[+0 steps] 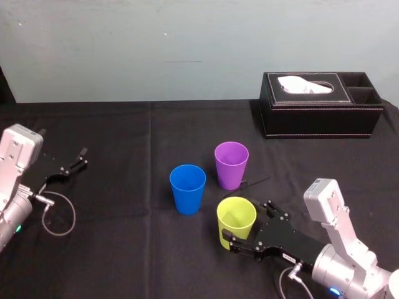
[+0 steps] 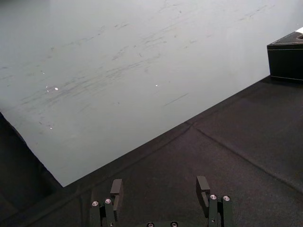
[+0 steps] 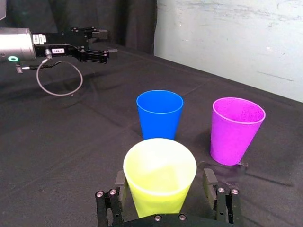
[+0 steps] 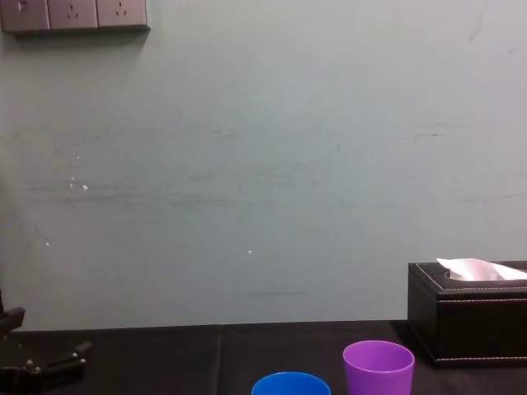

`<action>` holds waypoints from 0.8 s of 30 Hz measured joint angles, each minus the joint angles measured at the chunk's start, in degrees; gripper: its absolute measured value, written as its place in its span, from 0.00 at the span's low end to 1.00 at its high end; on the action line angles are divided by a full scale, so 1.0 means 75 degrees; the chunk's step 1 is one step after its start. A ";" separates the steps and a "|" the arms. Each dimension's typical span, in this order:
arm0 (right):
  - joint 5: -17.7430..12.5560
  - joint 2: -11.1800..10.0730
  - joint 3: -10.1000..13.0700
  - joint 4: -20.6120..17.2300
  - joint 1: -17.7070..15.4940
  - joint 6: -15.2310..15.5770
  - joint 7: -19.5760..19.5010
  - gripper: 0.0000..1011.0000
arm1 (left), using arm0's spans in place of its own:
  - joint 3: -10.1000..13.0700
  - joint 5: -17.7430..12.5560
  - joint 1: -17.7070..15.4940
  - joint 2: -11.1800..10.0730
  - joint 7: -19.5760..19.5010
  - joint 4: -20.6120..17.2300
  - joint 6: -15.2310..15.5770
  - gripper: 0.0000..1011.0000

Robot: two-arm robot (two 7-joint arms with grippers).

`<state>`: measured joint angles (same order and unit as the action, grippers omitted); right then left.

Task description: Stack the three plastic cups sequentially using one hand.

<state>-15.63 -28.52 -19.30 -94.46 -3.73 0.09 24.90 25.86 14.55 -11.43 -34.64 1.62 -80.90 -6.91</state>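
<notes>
My right gripper should stack the yellow-green cup in the blue cup (image 3: 159, 118), so next it needs to grab the yellow-green cup by its outer side (image 3: 158, 201).
Three plastic cups stand upright on the black tablecloth. The blue cup (image 1: 187, 189) (image 3: 159, 112) (image 4: 290, 385) is left of the purple cup (image 1: 231, 165) (image 3: 236, 128) (image 4: 378, 366). Nearest to me is the yellow-green cup (image 1: 236, 221) (image 3: 160, 175). My right gripper (image 1: 246, 220) (image 3: 164, 182) is open, one finger on each side of the yellow-green cup. In the right wrist view a thin gap shows at each finger. My left gripper (image 1: 75, 163) (image 2: 159, 187) (image 3: 94, 45) is parked at the table's far left, open with nothing between its fingers.
A black tissue box (image 1: 321, 106) (image 4: 469, 317) (image 2: 286, 56) sits at the back right near the pale wall. A grey cable loop (image 1: 59, 215) lies beside the left arm. Bare black cloth (image 1: 124, 143) stretches between the left arm and the cups.
</notes>
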 joint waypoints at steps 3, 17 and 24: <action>0.0011 0.0014 -0.0025 0.0001 0.0021 0.0003 0.0000 0.99 | 0.0000 0.0000 0.0000 0.0000 0.0000 0.0000 0.0000 1.00; 0.0071 0.0095 -0.0134 0.0055 0.0135 0.0067 -0.0013 0.99 | 0.0000 0.0000 0.0000 0.0000 0.0000 0.0000 0.0000 1.00; 0.0071 0.0091 -0.0126 0.0055 0.0129 0.0064 -0.0015 0.99 | 0.0000 0.0000 0.0000 0.0000 0.0000 0.0000 0.0000 1.00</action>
<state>-15.09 -27.84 -20.25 -94.05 -2.77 0.57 24.79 25.86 14.55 -11.43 -34.64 1.62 -80.90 -6.91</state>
